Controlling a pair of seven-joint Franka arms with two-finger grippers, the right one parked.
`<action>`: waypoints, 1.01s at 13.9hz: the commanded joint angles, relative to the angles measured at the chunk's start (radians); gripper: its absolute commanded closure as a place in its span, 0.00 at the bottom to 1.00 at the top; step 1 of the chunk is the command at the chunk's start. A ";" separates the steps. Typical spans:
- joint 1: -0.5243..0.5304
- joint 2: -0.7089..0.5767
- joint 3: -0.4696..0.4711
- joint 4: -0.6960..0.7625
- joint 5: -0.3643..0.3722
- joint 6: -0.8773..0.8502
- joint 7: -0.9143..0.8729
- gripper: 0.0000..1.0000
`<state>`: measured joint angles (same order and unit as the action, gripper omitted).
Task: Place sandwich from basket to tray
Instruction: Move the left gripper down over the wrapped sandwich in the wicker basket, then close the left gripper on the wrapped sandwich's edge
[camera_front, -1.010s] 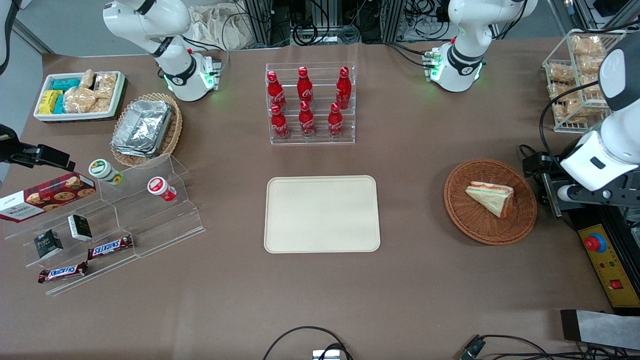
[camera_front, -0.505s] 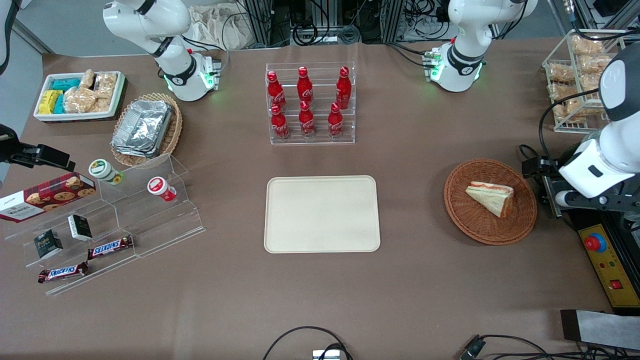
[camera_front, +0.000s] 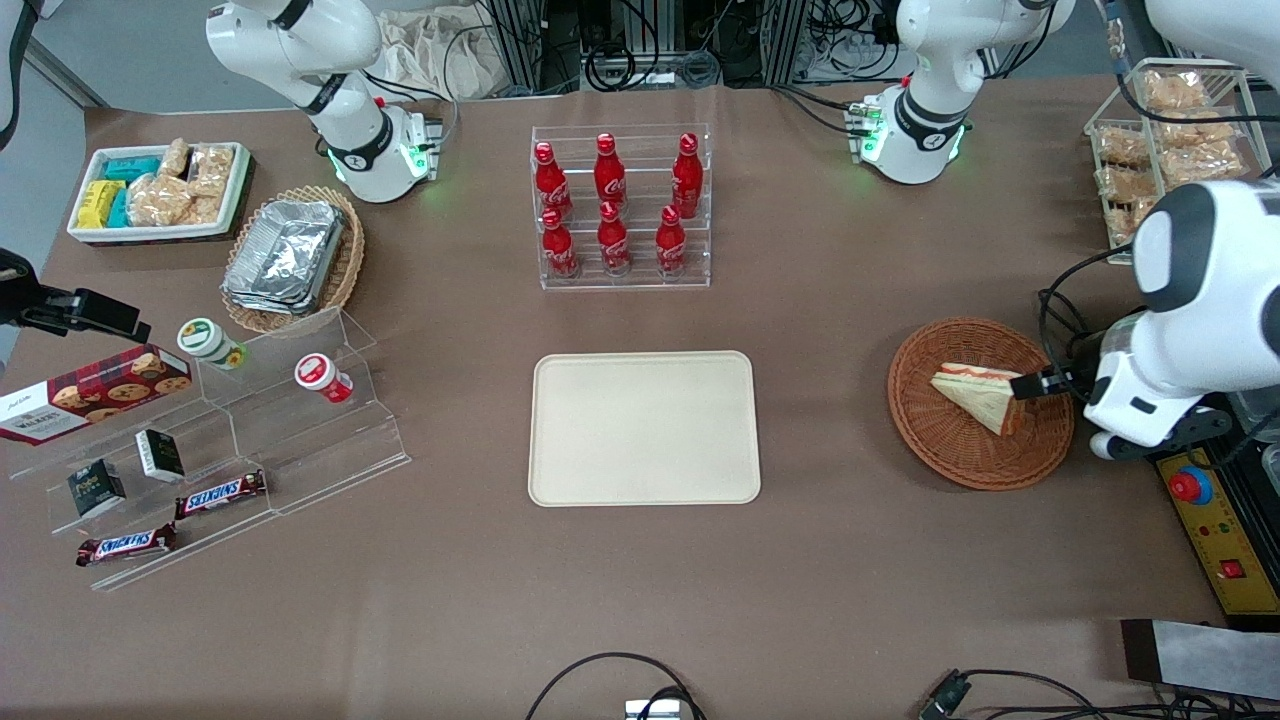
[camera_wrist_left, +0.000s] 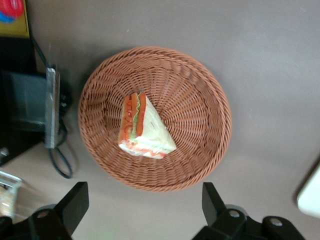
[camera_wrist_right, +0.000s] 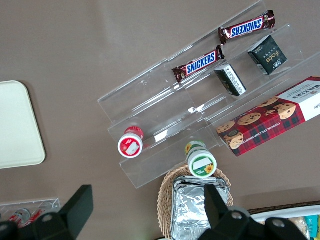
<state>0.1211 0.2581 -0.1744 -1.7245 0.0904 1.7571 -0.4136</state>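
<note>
To place the sandwich (camera_front: 978, 394) from the basket onto the cream tray (camera_front: 643, 428), my left gripper will next grab the sandwich by its flat bread sides.
The sandwich (camera_front: 978, 394), a pale bread wedge with red and green layers, lies in the round reddish-brown wicker basket (camera_front: 908, 405) toward the working arm's end of the table. The cream tray (camera_front: 643, 428) lies bare at the table's middle. My left gripper (camera_front: 1040, 385) hovers above the basket's rim on the side toward the working arm's end. In the left wrist view the gripper (camera_wrist_left: 144, 210) is wide open and empty. Its fingers (camera_wrist_left: 75, 204) stand over the table just outside the basket (camera_wrist_left: 220, 115), apart from the sandwich (camera_wrist_left: 144, 129). A corner of the tray (camera_wrist_left: 312, 195) shows.
A rack of red cola bottles (camera_front: 620, 205) stands farther from the front camera than the tray. A wire basket of bagged snacks (camera_front: 1165, 150) and a control box with a red button (camera_front: 1190, 487) flank the working arm. An acrylic shelf of snacks (camera_front: 200, 440) lies toward the parked arm's end.
The left arm has lowered the gripper over the basket's rim. The sandwich, basket and tray have not moved.
</note>
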 joint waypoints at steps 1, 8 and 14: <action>0.005 -0.027 -0.002 -0.105 0.015 0.105 -0.158 0.00; 0.006 -0.046 0.078 -0.358 0.015 0.408 -0.217 0.00; 0.008 -0.030 0.079 -0.460 0.002 0.552 -0.232 0.00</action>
<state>0.1242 0.2545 -0.0901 -2.1535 0.0926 2.2877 -0.6245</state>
